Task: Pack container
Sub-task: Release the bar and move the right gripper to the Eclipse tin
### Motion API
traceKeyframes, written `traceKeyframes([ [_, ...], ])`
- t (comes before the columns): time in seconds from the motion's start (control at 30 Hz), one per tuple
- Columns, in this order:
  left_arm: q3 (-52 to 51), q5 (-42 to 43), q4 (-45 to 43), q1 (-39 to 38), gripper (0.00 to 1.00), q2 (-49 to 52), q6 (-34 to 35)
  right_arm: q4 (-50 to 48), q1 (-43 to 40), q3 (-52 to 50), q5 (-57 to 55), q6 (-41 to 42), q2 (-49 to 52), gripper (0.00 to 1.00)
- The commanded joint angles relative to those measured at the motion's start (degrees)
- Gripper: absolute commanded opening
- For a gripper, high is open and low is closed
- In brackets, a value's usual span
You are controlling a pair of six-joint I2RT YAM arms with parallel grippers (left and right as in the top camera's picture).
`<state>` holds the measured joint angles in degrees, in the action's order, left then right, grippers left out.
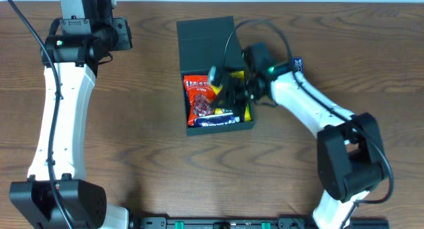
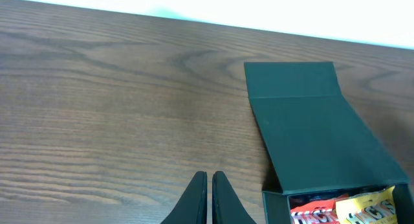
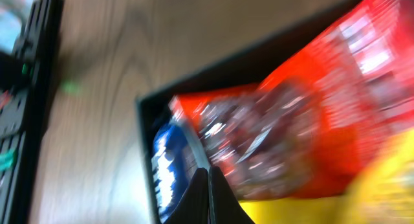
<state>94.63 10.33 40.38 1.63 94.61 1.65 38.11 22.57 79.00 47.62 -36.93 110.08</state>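
Note:
I would leave the container and its packets lying there if I lifted my left gripper now, alone, because its fingers hang over wood beside the container.
The dark teal container (image 1: 205, 40) stands at the table's centre with its flap lid open and lying flat on the far side. Inside lie a red snack packet (image 1: 201, 96), a yellow one (image 1: 247, 112) and a blue one (image 1: 215, 121). My right gripper (image 1: 228, 89) is shut and empty, low over the packets inside the box. The blurred right wrist view shows its fingers (image 3: 208, 177) over the red packet (image 3: 323, 101) and the blue packet (image 3: 169, 166). My left gripper (image 2: 209, 180) is shut and empty over bare table, left of the container (image 2: 310, 120).
A black rail (image 1: 225, 222) runs along the table's front edge and shows at the left of the right wrist view (image 3: 26, 88). The right arm's cable loops over the open lid. Wood table surrounds the box.

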Motion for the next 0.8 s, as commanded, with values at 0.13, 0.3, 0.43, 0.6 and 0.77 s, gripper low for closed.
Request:
traceKeyframes([
  [0.13,0.0,0.2,-0.1,0.1,0.06,-1.3,0.1,-1.5,-8.0,5.6,-10.8,15.4,-2.4,0.01],
  [0.3,0.0,0.2,-0.1,0.1,0.06,-1.3,0.1,-2.1,-14.5,5.5,-25.5,29.2,-2.4,0.01],
  [0.43,0.0,0.2,-0.1,0.1,0.06,-1.3,0.1,-1.6,-19.0,5.5,-35.2,37.0,-2.2,0.01],
  [0.6,0.0,0.2,-0.2,0.1,0.06,-1.3,0.1,-1.1,-21.7,5.3,-37.4,39.9,-1.9,0.34],
  [0.77,0.0,0.2,-0.1,0.1,0.06,-1.3,0.1,-1.0,-21.7,5.1,-43.8,39.9,-0.9,0.67],
])
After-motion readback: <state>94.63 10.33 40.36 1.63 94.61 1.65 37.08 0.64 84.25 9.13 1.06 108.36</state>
